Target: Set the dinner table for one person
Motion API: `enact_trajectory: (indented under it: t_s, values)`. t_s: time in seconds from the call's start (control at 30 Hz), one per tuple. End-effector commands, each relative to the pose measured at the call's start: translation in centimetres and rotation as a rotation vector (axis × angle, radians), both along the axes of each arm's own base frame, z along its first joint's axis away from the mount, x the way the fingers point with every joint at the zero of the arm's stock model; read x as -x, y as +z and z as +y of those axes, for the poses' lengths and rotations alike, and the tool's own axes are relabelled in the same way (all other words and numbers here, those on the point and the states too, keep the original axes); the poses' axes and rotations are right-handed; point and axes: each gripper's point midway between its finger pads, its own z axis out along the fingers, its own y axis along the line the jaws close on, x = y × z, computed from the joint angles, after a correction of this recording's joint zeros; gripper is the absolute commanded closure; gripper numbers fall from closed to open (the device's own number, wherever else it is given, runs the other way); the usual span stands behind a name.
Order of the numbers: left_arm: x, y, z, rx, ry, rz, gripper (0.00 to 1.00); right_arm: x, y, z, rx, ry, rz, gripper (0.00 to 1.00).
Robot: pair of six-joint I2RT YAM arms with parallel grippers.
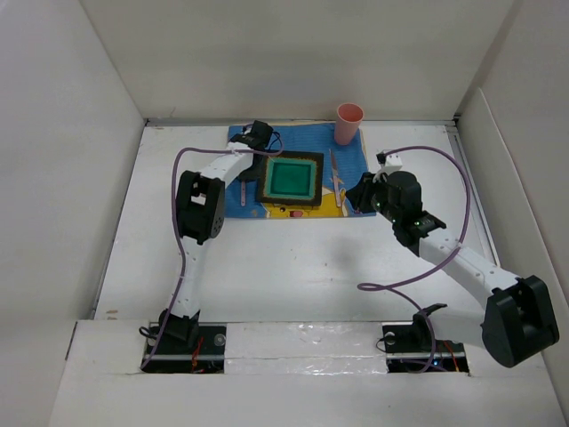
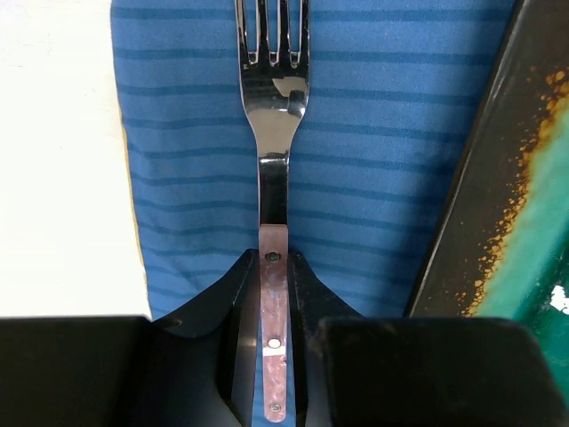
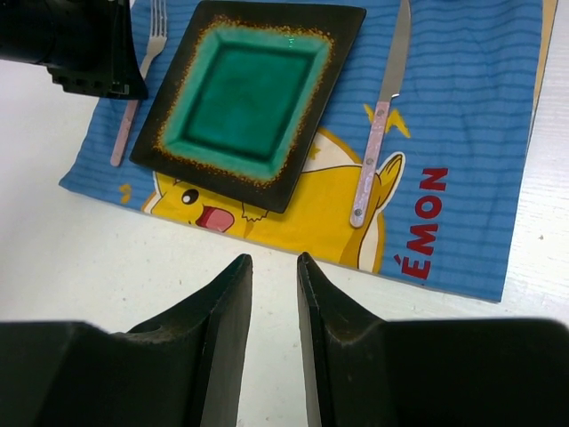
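My left gripper should open now, because the fork lies flat on the placemat (image 1: 307, 140) and would rest beside the plate.
The dinner table (image 1: 293, 258) is the broad white tabletop. A blue cartoon placemat (image 1: 307, 140) lies at its far side. On the mat sits a square green plate with a dark rim (image 1: 291, 180). A pink-handled knife (image 1: 336, 178) lies to the plate's right and a pink-handled fork (image 1: 242, 191) to its left. A pink cup (image 1: 348, 123) stands at the mat's far right corner. My left gripper (image 2: 274, 258) is shut on the fork (image 2: 274, 116) at the top of its handle, and the fork lies flat on the mat. My right gripper (image 3: 274, 258) is open and empty. It hovers over the bare table just short of the mat's near edge.
White wall panels (image 1: 71, 133) enclose the table on the left, back and right. The right wrist view shows the plate (image 3: 244, 98), the knife (image 3: 382, 133), the fork handle (image 3: 124, 133) and the left arm (image 3: 80, 44) at top left. Purple cables (image 1: 418, 267) trail along both arms.
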Motion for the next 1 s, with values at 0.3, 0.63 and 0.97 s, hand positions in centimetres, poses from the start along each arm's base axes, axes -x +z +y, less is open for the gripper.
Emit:
enact_trajectory:
  t_s: [0.3,0.63,0.97]
  values:
    - [-0.6,5.5,0.8,-0.014,0.051,-0.105,0.77,-1.1,2.3,0.5,0.003,-0.012,-0.066,0.67]
    - [3.3,21.9,-1.7,0.162,0.032,-0.476,0.67,-0.5,3.6,-0.2,0.017,-0.048,-0.115,1.00]
    - [18.0,32.1,0.0,0.630,-0.121,-0.832,0.27,3.6,10.0,-4.1,-0.089,-0.186,-0.383,0.90]
